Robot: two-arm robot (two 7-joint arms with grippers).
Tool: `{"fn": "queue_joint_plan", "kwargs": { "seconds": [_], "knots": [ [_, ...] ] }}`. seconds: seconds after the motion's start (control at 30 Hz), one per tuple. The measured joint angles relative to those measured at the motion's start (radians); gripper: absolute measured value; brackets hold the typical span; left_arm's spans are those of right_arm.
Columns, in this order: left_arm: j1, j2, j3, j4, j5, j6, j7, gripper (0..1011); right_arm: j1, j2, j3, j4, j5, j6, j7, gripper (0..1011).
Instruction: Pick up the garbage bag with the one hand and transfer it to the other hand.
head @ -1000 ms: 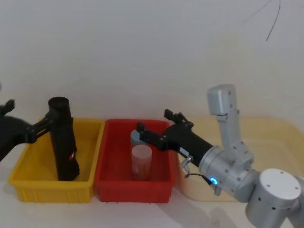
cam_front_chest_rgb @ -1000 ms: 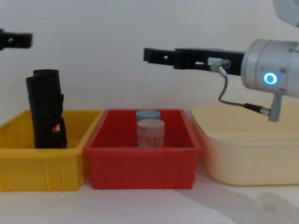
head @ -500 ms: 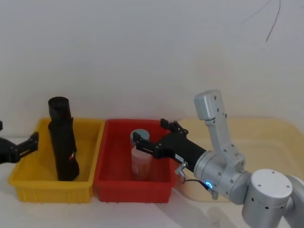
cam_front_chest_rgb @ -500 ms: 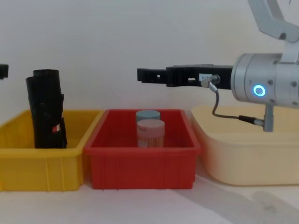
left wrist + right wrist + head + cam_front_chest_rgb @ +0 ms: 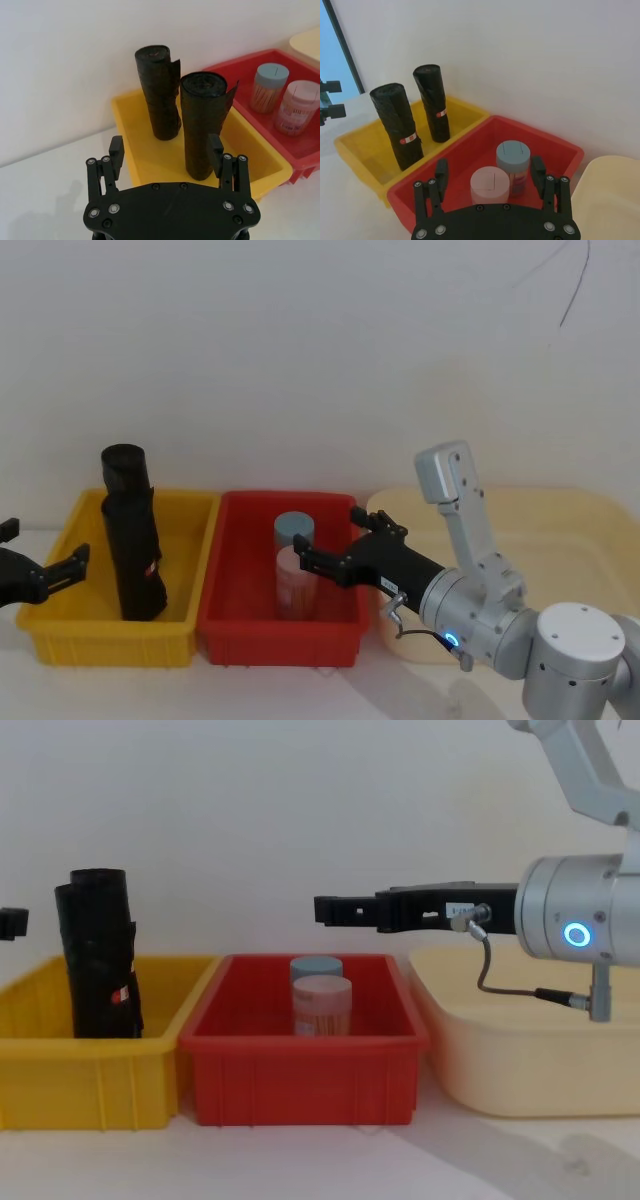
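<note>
My left gripper is to grab the nearer garbage bag by its upper part (image 5: 90, 920) (image 5: 203, 107) next, because the sides of the yellow bin close around the bag's lower half.
Two black garbage bag rolls (image 5: 159, 92) (image 5: 202, 125) stand upright in the yellow bin (image 5: 190, 630); they appear overlapped in the head view (image 5: 132, 540) and the chest view (image 5: 100, 955). My left gripper (image 5: 45, 543) (image 5: 166, 149) hovers open just left of the yellow bin, apart from the rolls, and shows at the edge of the chest view (image 5: 10, 923). My right gripper (image 5: 330, 537) (image 5: 489, 171), on the arm with the blue ring light (image 5: 576, 934), is open and empty above the red bin (image 5: 300, 1070), pointing left.
The red bin (image 5: 240, 625) holds two jars, one with a blue lid (image 5: 513, 155) and one with a pink lid (image 5: 490, 184). A cream tub (image 5: 520, 1060) stands to its right. A white wall rises close behind the bins.
My left gripper has drawn back from the garbage bag rolls, down and to the left, holding nothing. The right gripper sank lower over the red bin. The rolls have not moved.
</note>
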Motion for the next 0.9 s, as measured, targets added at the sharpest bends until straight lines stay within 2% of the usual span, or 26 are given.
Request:
{"fn": "queue_joint_plan", "kwargs": {
  "seconds": [0.43,0.9],
  "knots": [
    [-0.089,0.021,0.058,0.096,0.027,-0.007,-0.068,1002,0.014,0.003,-0.012,0.018,-0.005,0.02,0.018,1002],
    [-0.203,0.025,0.145,0.2,0.037,-0.025,-0.155,1002,0.031,-0.001,-0.024,0.041,-0.003,0.03,0.03,1001]
  ]
}}
